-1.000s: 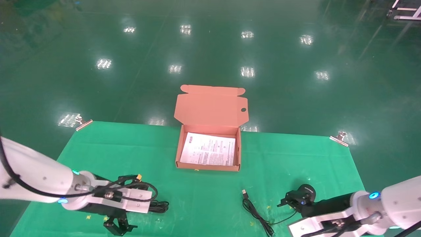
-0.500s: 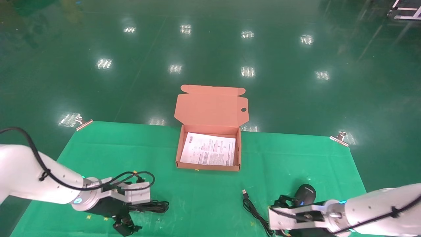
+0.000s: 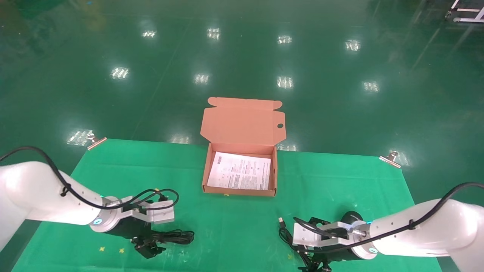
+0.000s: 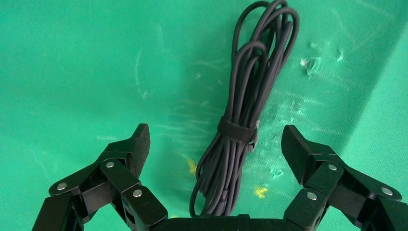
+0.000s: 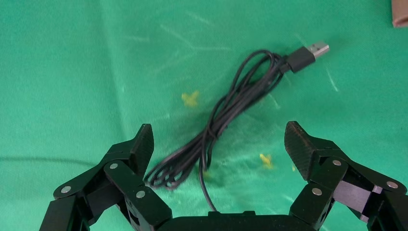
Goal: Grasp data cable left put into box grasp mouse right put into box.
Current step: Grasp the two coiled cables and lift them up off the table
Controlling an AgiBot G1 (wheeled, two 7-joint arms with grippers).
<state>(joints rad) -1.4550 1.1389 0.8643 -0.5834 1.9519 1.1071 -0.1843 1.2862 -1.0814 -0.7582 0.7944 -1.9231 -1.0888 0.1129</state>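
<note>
The mouse's bundled cord runs long from its USB plug [image 5: 310, 53] to its loose loops. My right gripper will grab the cord's cinched middle [image 5: 212, 133] next.
The data cable [image 3: 177, 237] is a black looped bundle with a strap, lying on the green mat at the near left. My left gripper [image 3: 149, 249] is open just above it; in the left wrist view the bundle [image 4: 245, 115] lies between the spread jaws of that gripper [image 4: 215, 139]. The black mouse [image 3: 352, 217] sits at the near right, partly hidden behind my right wrist. My right gripper [image 3: 314, 266] is open over the mouse's cord [image 5: 231, 115], with its USB plug [image 5: 310, 53] beyond the gripper [image 5: 219, 132]. The open orange-brown box [image 3: 238, 192] holds a white leaflet [image 3: 240, 176].
The box lid [image 3: 242, 122] stands open at the back, past the mat's far edge. Metal clips [image 3: 389, 158] hold the mat's far corners. A corner of the box [image 5: 399, 14] shows in the right wrist view. Shiny green floor lies beyond.
My left gripper has turned and moved onto the cable bundle. My right arm has swung left from beside the mouse to over its cord.
</note>
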